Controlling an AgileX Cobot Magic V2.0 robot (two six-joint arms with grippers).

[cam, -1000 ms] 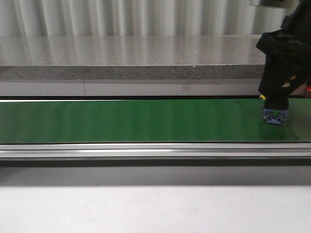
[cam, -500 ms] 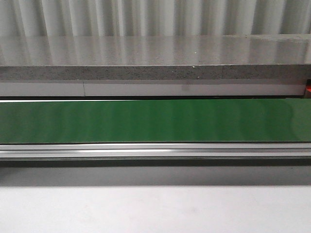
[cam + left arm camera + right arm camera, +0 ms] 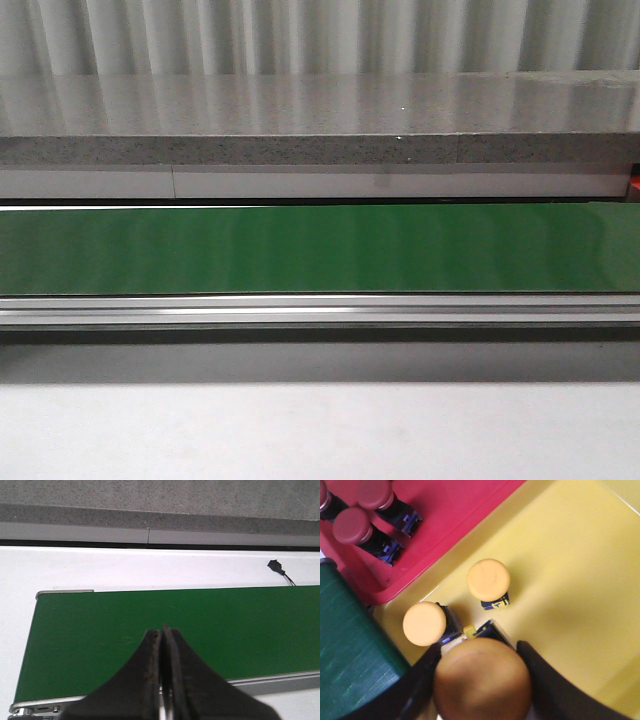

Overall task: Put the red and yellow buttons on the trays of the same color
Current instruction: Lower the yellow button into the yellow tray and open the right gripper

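Observation:
I need to lower the button with my right gripper before I let it go, because the held yellow button (image 3: 482, 680) is still above the yellow tray.
In the right wrist view my right gripper (image 3: 479, 655) is shut on a yellow button (image 3: 481, 685), its round cap filling the gap between the dark fingers. It hangs over the yellow tray (image 3: 570, 555), where two more yellow buttons (image 3: 488, 579) (image 3: 424, 623) stand. The red tray (image 3: 455, 515) beside it holds three red buttons (image 3: 352, 525). My left gripper (image 3: 161, 630) is shut on nothing above the green belt (image 3: 150, 615). Neither gripper shows in the front view.
The green conveyor belt (image 3: 320, 248) runs across the front view with a metal rail (image 3: 320, 310) along its near side and a grey stone ledge (image 3: 320, 120) behind. A small black connector (image 3: 275, 566) lies on the white surface beyond the belt.
One second ago my right arm stood at the belt's right end with a button; it has left the front view to the right. Nothing has changed over the last half second.

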